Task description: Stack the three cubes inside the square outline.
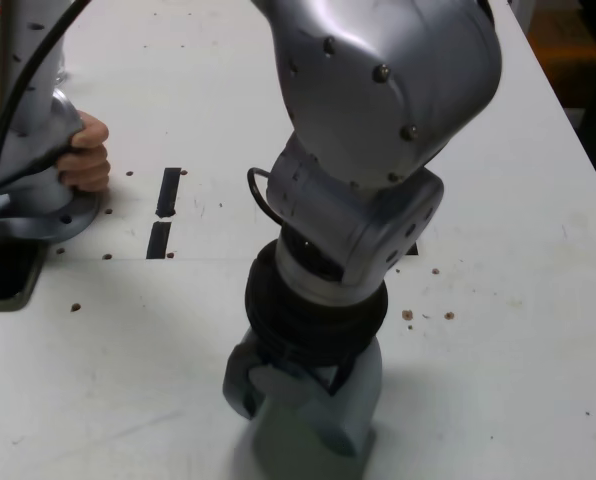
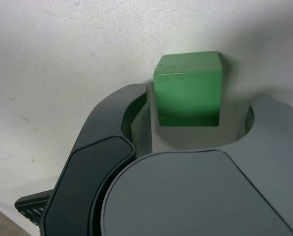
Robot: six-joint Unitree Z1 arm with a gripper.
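Note:
The gripper is ready to close on the green cube, as its fingers are on either side of the cube above the white table in the wrist view.
A green cube [image 2: 188, 88] sits on the white table [image 2: 63, 59] in the wrist view. My gripper [image 2: 198, 98] is open and straddles it, with a gap showing between the cube and each finger. In the exterior view the gripper [image 1: 298, 410] points down at the table near the front edge, and its own body hides the cube. The arm covers the middle of the table, so the square outline is hidden; only a sliver of black [image 1: 413, 248] shows at the arm's right edge.
Two short black tape strips [image 1: 168, 192] [image 1: 159, 240] lie at the exterior view's left. Further left, a person's hand [image 1: 83, 150] grips a grey post on a round base [image 1: 48, 215]. A dark recess [image 1: 3, 275] sits at the left edge.

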